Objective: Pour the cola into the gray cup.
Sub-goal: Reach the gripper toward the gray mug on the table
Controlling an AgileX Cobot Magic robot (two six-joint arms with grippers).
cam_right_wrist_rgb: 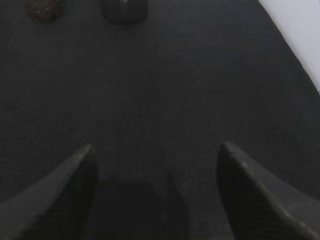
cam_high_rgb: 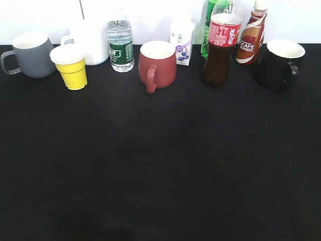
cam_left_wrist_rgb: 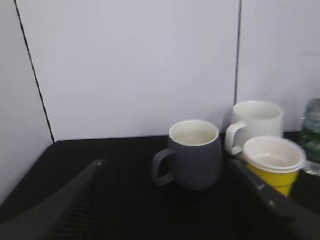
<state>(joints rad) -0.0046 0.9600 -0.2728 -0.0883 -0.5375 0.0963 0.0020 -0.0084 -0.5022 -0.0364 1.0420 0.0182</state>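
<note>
My left gripper grabs the gray cup by its free-standing handle (cam_high_rgb: 4,62) next, since the yellow paper cup (cam_high_rgb: 71,68) and white mug crowd one side of the gray cup.
The cola (cam_high_rgb: 218,47), a tall clear bottle of dark liquid with a red label, stands at the back right of the black table. The gray cup (cam_high_rgb: 31,54) stands at the back left, handle to the left. In the left wrist view the gray cup (cam_left_wrist_rgb: 194,154) stands upright just ahead of my left gripper (cam_left_wrist_rgb: 167,162), which is open and empty. My right gripper (cam_right_wrist_rgb: 156,147) is open and empty over bare black cloth; two dark bases at that view's top edge are too cropped to name. Neither gripper shows in the exterior view.
Along the back stand a yellow paper cup (cam_high_rgb: 71,65), a white mug (cam_high_rgb: 89,40), a water bottle (cam_high_rgb: 120,42), a red mug (cam_high_rgb: 157,63), a small carton (cam_high_rgb: 182,42), a green bottle (cam_high_rgb: 210,20), a CAFE bottle (cam_high_rgb: 252,35) and a black mug (cam_high_rgb: 281,61).
</note>
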